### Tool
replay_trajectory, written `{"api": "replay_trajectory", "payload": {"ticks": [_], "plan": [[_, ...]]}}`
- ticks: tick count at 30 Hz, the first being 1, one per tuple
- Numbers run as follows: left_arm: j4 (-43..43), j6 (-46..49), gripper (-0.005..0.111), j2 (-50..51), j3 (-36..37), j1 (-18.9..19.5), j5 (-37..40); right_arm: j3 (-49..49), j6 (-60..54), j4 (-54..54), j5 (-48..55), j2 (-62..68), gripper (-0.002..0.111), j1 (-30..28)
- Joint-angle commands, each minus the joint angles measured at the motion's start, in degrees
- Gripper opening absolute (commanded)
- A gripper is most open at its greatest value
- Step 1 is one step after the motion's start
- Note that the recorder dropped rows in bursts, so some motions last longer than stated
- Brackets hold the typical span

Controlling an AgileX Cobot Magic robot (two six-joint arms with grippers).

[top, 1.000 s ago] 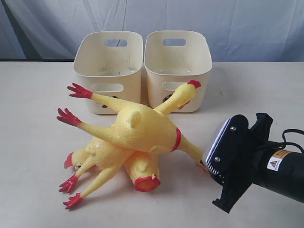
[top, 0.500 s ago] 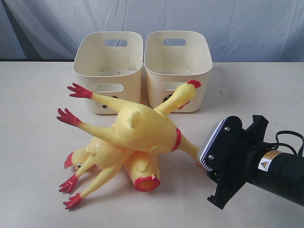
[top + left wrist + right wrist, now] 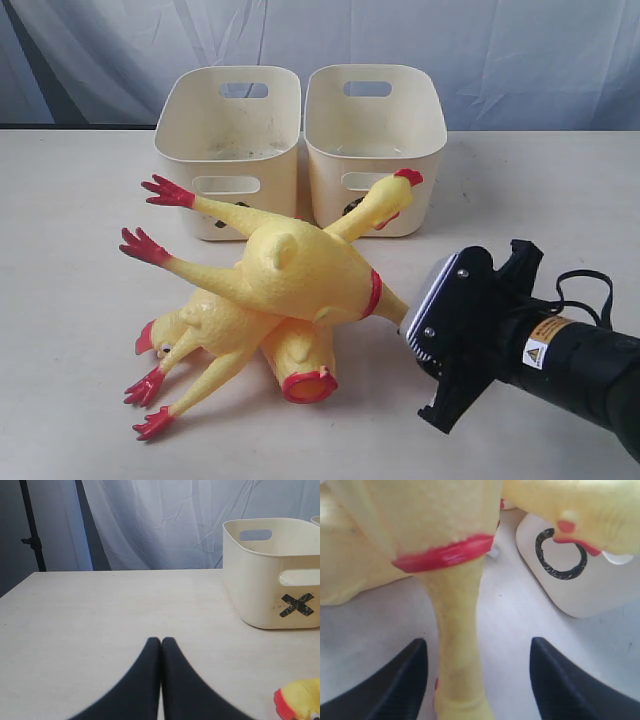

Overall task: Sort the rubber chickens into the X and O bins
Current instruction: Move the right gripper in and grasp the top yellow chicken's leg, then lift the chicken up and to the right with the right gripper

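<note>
The robot should next use its right gripper to pick up the top rubber chicken by its slender neck [image 3: 457, 630] below the red collar, so that it can sort the chicken into its bin.
Several yellow rubber chickens lie heaped on the table. The top chicken [image 3: 300, 268] points its red feet left and its neck [image 3: 392, 305] right. My right gripper [image 3: 414, 320] is open and astride that neck [image 3: 457, 650]; the black fingertips [image 3: 415, 655] stand apart from it on both sides. Another chicken's head [image 3: 396, 190] leans on the right-hand bin. The X bin [image 3: 228, 140] is the left tub, its X [image 3: 297, 605] showing in the left wrist view. The O bin [image 3: 375, 125] is the right tub [image 3: 580, 587]. My left gripper [image 3: 161, 641] is shut on nothing, out of the exterior view.
A headless chicken piece with a red ring [image 3: 303, 378] and a lower chicken [image 3: 215, 335] lie under the top one. A yellow and red chicken part [image 3: 300, 700] lies near the left gripper. A pale curtain hangs behind the table [image 3: 80, 400].
My right gripper has moved left along the table toward the pile, so the top chicken's neck now lies deeper between its open fingers. The chickens and bins have not moved.
</note>
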Motion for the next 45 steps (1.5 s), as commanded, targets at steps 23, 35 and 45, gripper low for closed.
{"api": "replay_trajectory", "payload": {"ticks": [23,35,45], "plan": [[0.14,-0.18,0.0,-0.13,0.07,-0.08,-0.34,-0.32,1.31,-0.51,-9.62,11.1,0.043,0.18],[0.14,-0.18,0.0,-0.13,0.07,-0.08,-0.34,-0.32,1.49,-0.38,-9.62,11.1,-0.001,0.18],[0.14,-0.18,0.0,-0.13,0.07,-0.08,-0.34,-0.32,1.8,-0.38,-10.44,11.1,-0.001,0.18]]}}
